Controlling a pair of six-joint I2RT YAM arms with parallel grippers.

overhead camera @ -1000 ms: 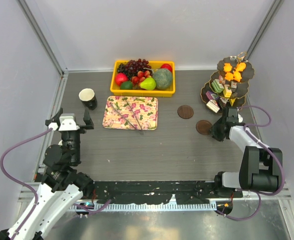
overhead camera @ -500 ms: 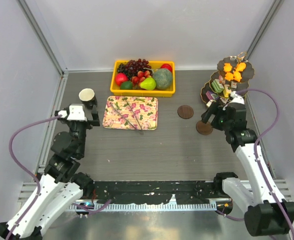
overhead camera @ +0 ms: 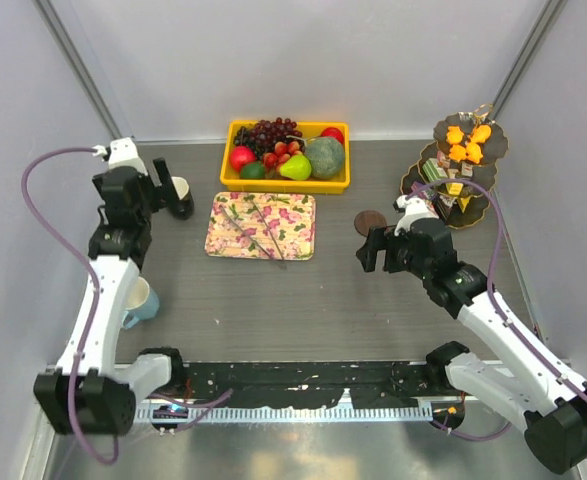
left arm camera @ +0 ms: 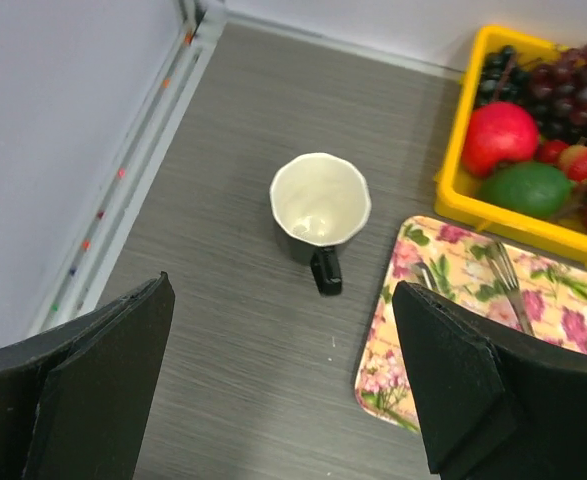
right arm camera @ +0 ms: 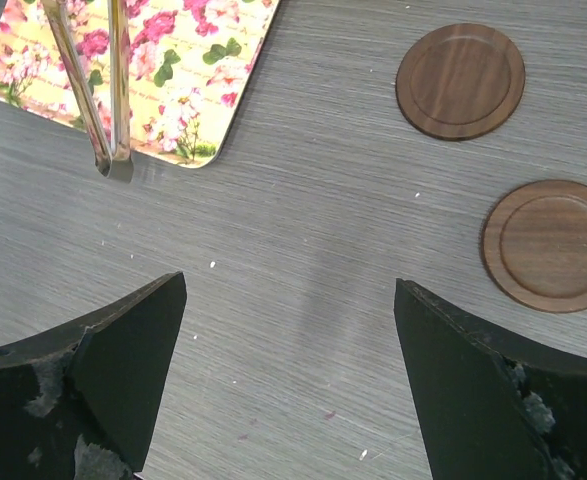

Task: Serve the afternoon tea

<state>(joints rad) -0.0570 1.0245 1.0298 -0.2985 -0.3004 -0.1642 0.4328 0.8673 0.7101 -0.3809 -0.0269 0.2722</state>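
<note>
The left gripper grabs the black cup by the rim nearest the side [overhead camera: 173, 186] [left arm camera: 276, 191] next. The black cup's opposite rim stays free for handover to my right gripper.
The black cup [overhead camera: 180, 196] [left arm camera: 320, 206] stands upright at the far left, white inside, its handle toward the near side. My left gripper [overhead camera: 133, 190] [left arm camera: 281, 325] hovers open just near of it, nothing between the fingers. A light-blue cup [overhead camera: 139, 300] sits by the left arm. The dark three-tier stand [overhead camera: 413, 186] at the far right carries orange pastries [overhead camera: 465, 140] on top and cake pieces [overhead camera: 441, 178] below. My right gripper [overhead camera: 388, 255] [right arm camera: 289, 300] hangs open over bare table, left of the stand.
A floral tray [overhead camera: 261, 226] [right arm camera: 163, 70] [left arm camera: 443, 320] holds metal cutlery [right arm camera: 93, 90]. Behind it is a yellow fruit bin [overhead camera: 285, 183] [left arm camera: 533, 225]. Two brown coasters [right arm camera: 460, 80] [right arm camera: 550, 245] lie right of the tray. Side walls stand close on both sides.
My right gripper has opened and swung left, away from the stand and the near coaster. The left arm has reached toward the far left up to the black cup, uncovering the light-blue cup.
</note>
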